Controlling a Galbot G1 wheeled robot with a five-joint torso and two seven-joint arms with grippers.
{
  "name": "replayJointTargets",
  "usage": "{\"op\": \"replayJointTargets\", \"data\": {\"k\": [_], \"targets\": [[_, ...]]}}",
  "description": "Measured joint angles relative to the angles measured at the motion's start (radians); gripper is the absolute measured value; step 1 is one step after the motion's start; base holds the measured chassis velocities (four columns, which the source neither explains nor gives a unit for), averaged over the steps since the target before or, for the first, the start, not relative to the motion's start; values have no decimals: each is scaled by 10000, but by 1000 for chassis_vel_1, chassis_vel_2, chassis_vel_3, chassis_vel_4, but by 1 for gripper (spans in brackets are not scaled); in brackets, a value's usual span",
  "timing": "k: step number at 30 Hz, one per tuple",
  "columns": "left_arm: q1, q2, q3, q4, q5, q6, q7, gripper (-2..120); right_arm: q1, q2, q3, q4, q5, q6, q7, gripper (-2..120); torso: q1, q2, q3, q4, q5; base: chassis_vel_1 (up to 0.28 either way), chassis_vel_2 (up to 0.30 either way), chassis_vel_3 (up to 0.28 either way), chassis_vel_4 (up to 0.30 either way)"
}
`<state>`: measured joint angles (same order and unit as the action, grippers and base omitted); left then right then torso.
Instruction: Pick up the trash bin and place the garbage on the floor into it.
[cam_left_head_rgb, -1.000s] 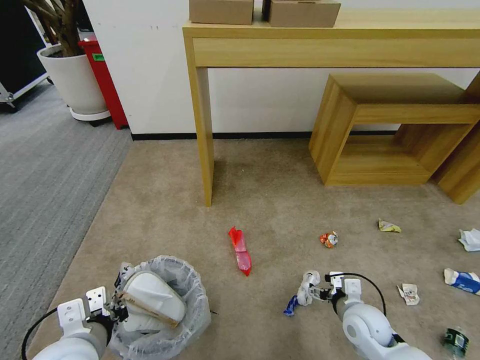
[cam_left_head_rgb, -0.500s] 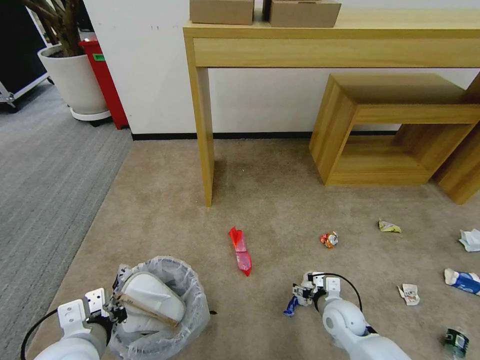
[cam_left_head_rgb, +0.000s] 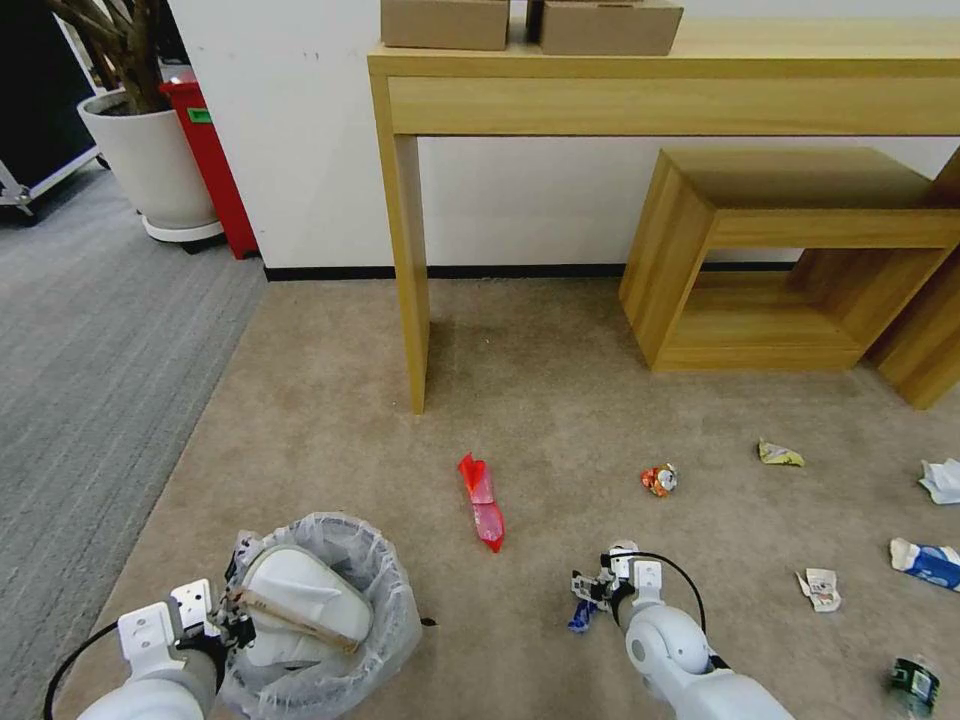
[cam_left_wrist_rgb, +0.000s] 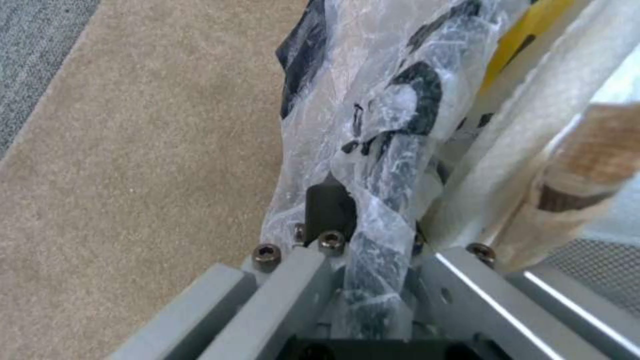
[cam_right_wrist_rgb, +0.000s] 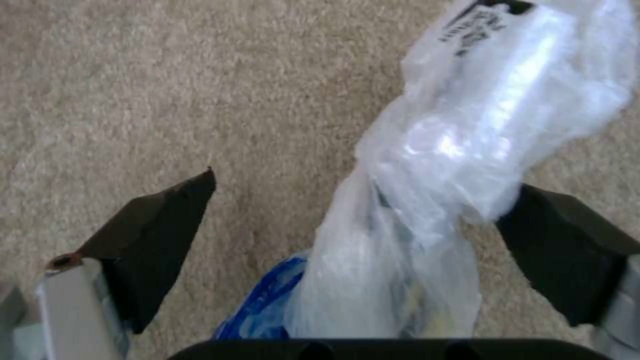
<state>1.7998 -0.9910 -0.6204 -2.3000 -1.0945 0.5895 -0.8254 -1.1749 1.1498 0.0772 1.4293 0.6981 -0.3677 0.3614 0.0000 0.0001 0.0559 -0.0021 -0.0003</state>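
Observation:
I need to grab the clear plastic wrapper by its narrow twisted middle with my right gripper next, to put this garbage into the lined bin.
The trash bin (cam_left_head_rgb: 385, 620), lined with a crinkled clear bag, is at the lower left and holds a white takeaway container (cam_left_head_rgb: 300, 595). My left gripper (cam_left_head_rgb: 232, 612) is shut on its rim; the left wrist view shows the jaws clamped over bag and rim (cam_left_wrist_rgb: 373, 200). My right gripper (cam_left_head_rgb: 592, 588) hangs low over the beige floor (cam_left_head_rgb: 330, 430), open, its fingers (cam_right_wrist_rgb: 153, 235) standing on either side of a clear-white plastic wrapper (cam_right_wrist_rgb: 480, 130) with a blue end (cam_right_wrist_rgb: 267, 300). More garbage lies around: a red wrapper (cam_left_head_rgb: 482, 500), an orange-red wrapper (cam_left_head_rgb: 658, 479) and a yellow wrapper (cam_left_head_rgb: 778, 454).
White paper (cam_left_head_rgb: 940, 480), a blue-white carton (cam_left_head_rgb: 925, 562), a small paper scrap (cam_left_head_rgb: 820, 588) and a bottle (cam_left_head_rgb: 912, 685) lie at the right. A wooden table leg (cam_left_head_rgb: 408, 270) and a low wooden stand (cam_left_head_rgb: 790, 260) are ahead. Grey carpet (cam_left_head_rgb: 90, 330) lies to the left.
My right gripper has moved left and back toward me, down over the white-and-blue wrapper. The left gripper and the bin have stayed put.

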Motion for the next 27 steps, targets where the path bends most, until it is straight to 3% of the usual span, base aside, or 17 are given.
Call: {"op": "replayJointTargets", "data": {"k": [27], "targets": [[161,-1,31,-128,109,13,62,0,-465,-425,314,322,143,349,146,0,0,-1,0,-1,1,0,0,0,0]]}}
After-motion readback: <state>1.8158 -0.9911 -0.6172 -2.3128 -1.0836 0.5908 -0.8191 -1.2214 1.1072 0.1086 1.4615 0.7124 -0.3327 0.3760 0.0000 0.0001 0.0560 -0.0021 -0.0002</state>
